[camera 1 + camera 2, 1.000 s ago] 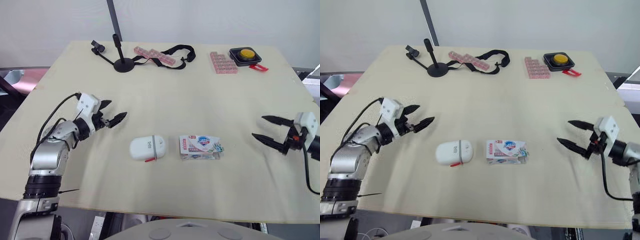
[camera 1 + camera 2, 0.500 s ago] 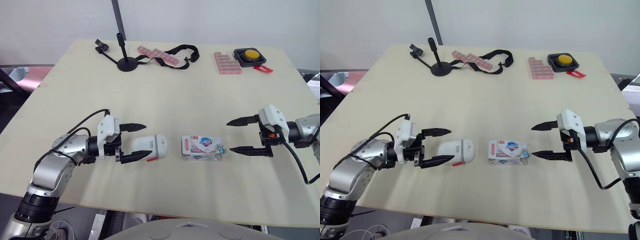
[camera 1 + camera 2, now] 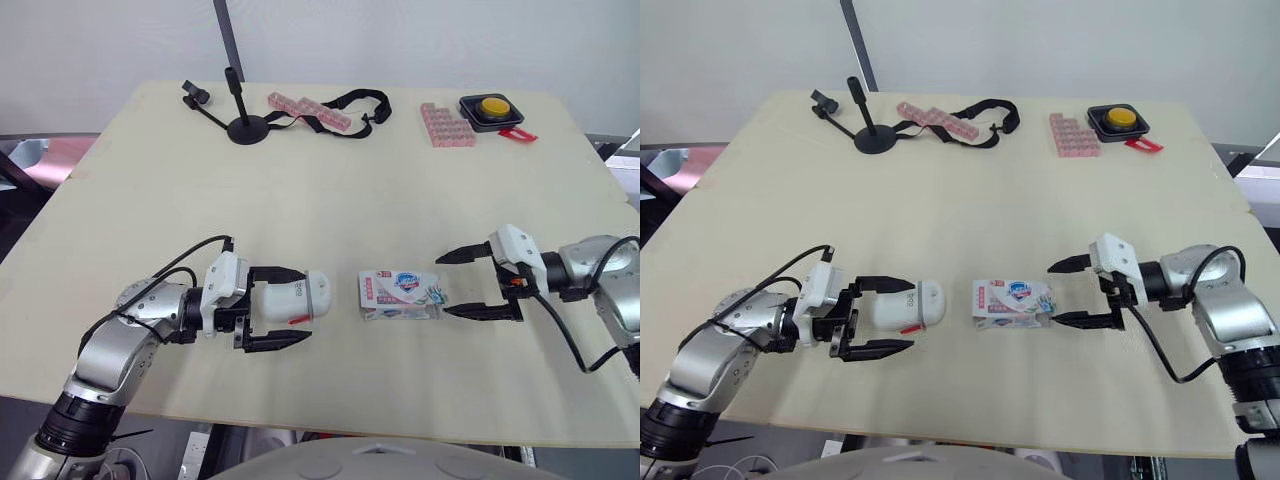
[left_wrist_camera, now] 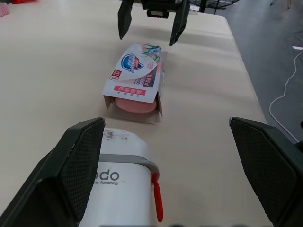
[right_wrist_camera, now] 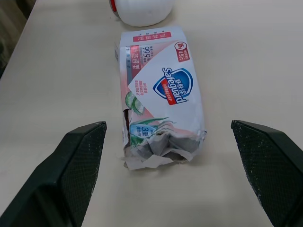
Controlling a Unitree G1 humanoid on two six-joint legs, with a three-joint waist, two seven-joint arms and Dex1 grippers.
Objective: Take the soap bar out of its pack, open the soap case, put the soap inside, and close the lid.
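The right gripper grabs the soap pack by its crumpled end next, to get the soap bar out for the soap case.
The white soap case, with a grey band and a red latch, lies closed on the cream table. My left gripper is open, with one finger on each side of the case's left half. Right of the case lies the soap pack. Its end facing the case is open, and the pink soap bar shows inside. The pack's other end is crumpled. My right gripper is open just off that crumpled end, fingers apart wider than the pack.
Along the table's far edge stand a black mic stand, pink pill strips, a black strap, a pink block and a yellow button box. The table's front edge runs close below both grippers.
My left gripper has slid right until its fingers flank the soap case. My right gripper has moved left to the pack's crumpled end. The case and the pack have stayed put.
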